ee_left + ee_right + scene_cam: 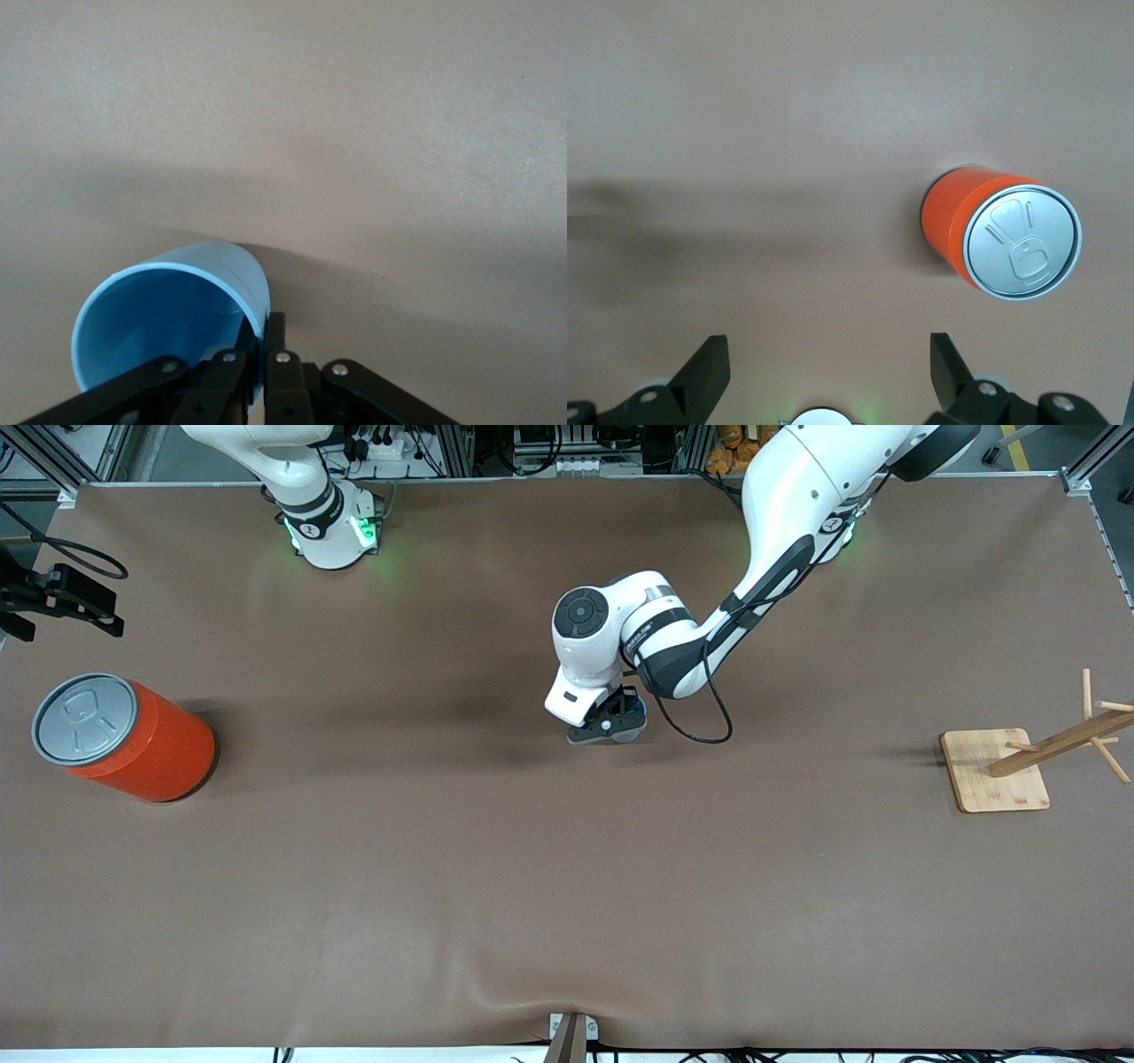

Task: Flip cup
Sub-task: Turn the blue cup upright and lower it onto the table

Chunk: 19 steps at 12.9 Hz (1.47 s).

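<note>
My left gripper should open. The blue cup's base (232, 254) meets its shadow on the tabletop in the left wrist view, so the cup would stay standing.
The light-blue cup (168, 319) is pinched at its rim by my left gripper (263, 320), one finger inside the mouth and one outside on the wall. Its open mouth faces the wrist camera and it sits tilted, low over the brown table. In the front view the left gripper (613, 724) is at mid-table, with only a sliver of the cup (635, 716) showing beside it. My right gripper (828, 363) is open and empty, high above the table near its own base, partly in the front view at its left edge.
A large orange can with a grey top (133, 735) stands at the right arm's end of the table and also shows in the right wrist view (1001, 235). A wooden peg rack on a square base (997, 771) stands at the left arm's end.
</note>
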{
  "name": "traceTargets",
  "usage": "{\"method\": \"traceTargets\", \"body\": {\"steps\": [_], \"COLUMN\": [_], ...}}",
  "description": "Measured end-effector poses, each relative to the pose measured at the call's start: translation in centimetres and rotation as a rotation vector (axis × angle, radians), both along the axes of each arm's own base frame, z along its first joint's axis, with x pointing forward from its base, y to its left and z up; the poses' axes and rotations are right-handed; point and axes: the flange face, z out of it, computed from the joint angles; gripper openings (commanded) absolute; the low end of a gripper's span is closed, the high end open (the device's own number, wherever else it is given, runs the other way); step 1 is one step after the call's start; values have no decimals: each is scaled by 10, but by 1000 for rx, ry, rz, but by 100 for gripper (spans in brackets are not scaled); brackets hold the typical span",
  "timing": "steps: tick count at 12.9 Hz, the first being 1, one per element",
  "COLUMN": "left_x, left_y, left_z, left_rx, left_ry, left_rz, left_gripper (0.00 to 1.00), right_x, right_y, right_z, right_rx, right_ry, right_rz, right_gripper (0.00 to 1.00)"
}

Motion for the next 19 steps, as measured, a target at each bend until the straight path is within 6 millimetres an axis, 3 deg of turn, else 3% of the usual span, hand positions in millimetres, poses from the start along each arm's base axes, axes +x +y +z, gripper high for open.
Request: {"method": "traceTargets", "body": {"steps": [1,2,5,7,11,14,19], "left_x": [0,2,12,21,53,61,85], "left_y": [0,1,9,12,39,53,85], "left_z": [0,0,-2,9,80,126,137], "left_rx": [0,-2,-3,-10,-15,9,-8], "left_ry": [-1,-3,-13,-29,-68,-71,-52], "left_rz": [1,4,19,26,51,45,53], "left_gripper": [40,99,100,100,100,100,100], "right_x": [0,0,0,0,-1,-1,-1], "right_y": [-1,-1,-1,1,2,0,-2], "right_z": [0,0,0,0,-1,-1,-2], "right_rx": [0,0,0,1,1,1,1], "right_ry": [0,0,2,2,8,12,13], "right_rz": [-2,-2,-2,1,3,-1,-3], "right_gripper": [100,100,100,100,100,100,100]}}
